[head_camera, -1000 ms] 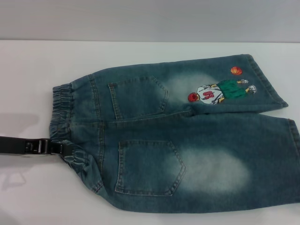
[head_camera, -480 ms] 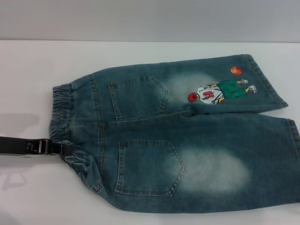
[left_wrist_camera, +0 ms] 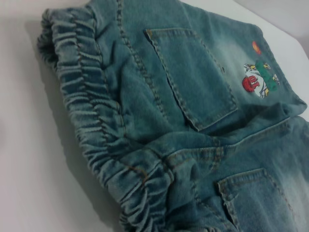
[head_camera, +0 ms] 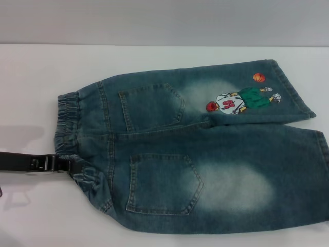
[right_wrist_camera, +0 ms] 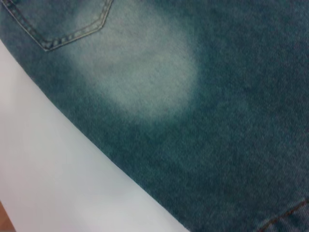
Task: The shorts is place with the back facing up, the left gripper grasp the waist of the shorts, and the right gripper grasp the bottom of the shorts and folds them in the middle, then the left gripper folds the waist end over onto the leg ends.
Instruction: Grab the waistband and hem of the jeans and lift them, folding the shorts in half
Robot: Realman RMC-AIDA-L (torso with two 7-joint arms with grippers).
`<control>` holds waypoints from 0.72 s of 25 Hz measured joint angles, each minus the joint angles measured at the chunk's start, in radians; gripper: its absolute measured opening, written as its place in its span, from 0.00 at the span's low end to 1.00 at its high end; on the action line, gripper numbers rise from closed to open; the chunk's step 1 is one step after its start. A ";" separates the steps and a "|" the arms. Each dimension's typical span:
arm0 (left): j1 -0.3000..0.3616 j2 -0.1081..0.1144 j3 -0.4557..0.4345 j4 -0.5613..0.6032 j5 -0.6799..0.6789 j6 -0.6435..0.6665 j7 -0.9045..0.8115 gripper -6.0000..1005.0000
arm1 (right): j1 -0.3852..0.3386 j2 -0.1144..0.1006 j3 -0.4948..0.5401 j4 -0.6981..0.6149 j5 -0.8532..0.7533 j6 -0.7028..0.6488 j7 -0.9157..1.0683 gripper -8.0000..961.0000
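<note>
My right fingers are just outside the leg hem, short of the shorts' corner seam; they should move about 3 cm toward the leg hem before closing.
The blue-green denim shorts (head_camera: 205,154) lie flat on the white table (head_camera: 31,82), back pockets up. The gathered waist (head_camera: 67,118) points left and the leg ends (head_camera: 297,92) point right. One leg carries the embroidered figure (head_camera: 236,102). My left gripper (head_camera: 74,166) reaches in from the left and is shut on the waist near its middle, where the band bunches up. The left wrist view looks along the crumpled waist (left_wrist_camera: 91,106) towards the figure (left_wrist_camera: 258,79). The right wrist view shows the shorts (right_wrist_camera: 217,145) with a pale worn patch (right_wrist_camera: 145,67) and some bare table. My right gripper is out of view.
The lower leg's hem (head_camera: 324,149) runs to the right edge of the head view. Bare white table (right_wrist_camera: 48,169) borders the shorts on the near side. The table's far edge (head_camera: 164,45) meets a grey wall.
My left gripper has shifted slightly towards the near side, and the part of the waist around it has moved and bunched with it. The rest of the shorts has stayed put.
</note>
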 joint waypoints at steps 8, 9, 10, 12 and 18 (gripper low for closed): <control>-0.003 0.001 0.001 -0.016 0.002 -0.003 0.003 0.05 | 0.008 0.002 0.002 -0.039 0.032 -0.036 -0.001 0.71; -0.003 0.002 0.001 -0.016 0.002 -0.003 0.003 0.05 | 0.009 0.001 0.002 -0.042 0.033 -0.038 -0.001 0.71; -0.003 0.002 0.001 -0.016 0.002 -0.003 0.003 0.05 | 0.011 0.001 0.002 -0.045 0.034 -0.039 -0.001 0.70; -0.003 0.001 0.001 -0.016 0.003 -0.003 0.003 0.05 | 0.014 0.001 0.002 -0.048 0.035 -0.040 -0.001 0.70; -0.003 0.000 0.001 -0.016 0.004 -0.003 0.003 0.05 | 0.021 0.004 -0.001 -0.049 0.037 -0.042 -0.006 0.70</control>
